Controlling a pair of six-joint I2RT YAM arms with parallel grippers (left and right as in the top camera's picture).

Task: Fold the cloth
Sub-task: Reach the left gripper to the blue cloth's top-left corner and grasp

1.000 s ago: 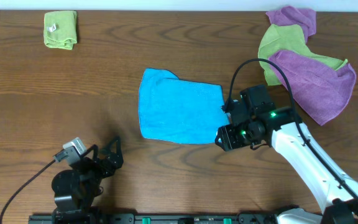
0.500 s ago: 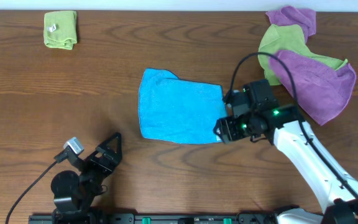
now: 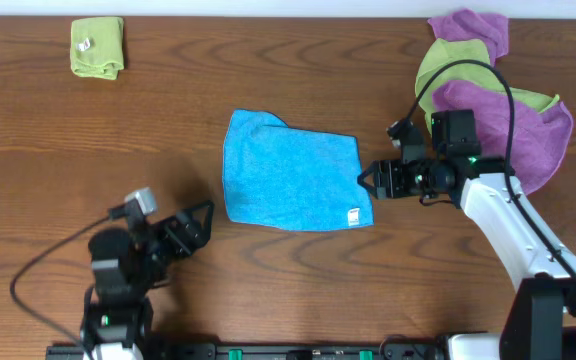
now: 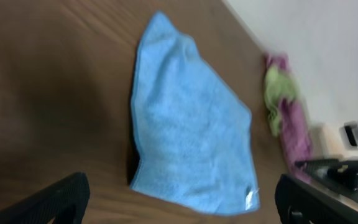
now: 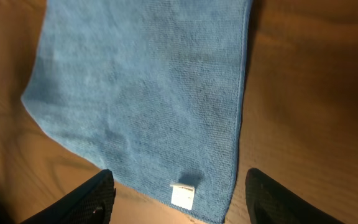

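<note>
I should grab the sky-blue towel with my left gripper next, by the rumpled far corner diagonally opposite the white tag, to straighten it for folding.
The cloth is a sky-blue towel lying flat mid-table, with its white tag at the near-right corner. My right gripper hovers open just off the cloth's right edge with nothing between its fingers. In the right wrist view the cloth and tag lie below the open right gripper. My left gripper stands open to the near left of the cloth and apart from it. From the left wrist, the cloth spreads ahead of the wide-open left gripper.
A folded lime-green cloth lies at the far left corner. A heap of purple and lime-green cloths sits at the far right, behind my right arm, and shows in the left wrist view as the heap.
My right gripper has moved off the cloth's near-right corner to its right edge, opening wider; the corner lies flat with the tag showing. My left arm has swung right toward the cloth.
</note>
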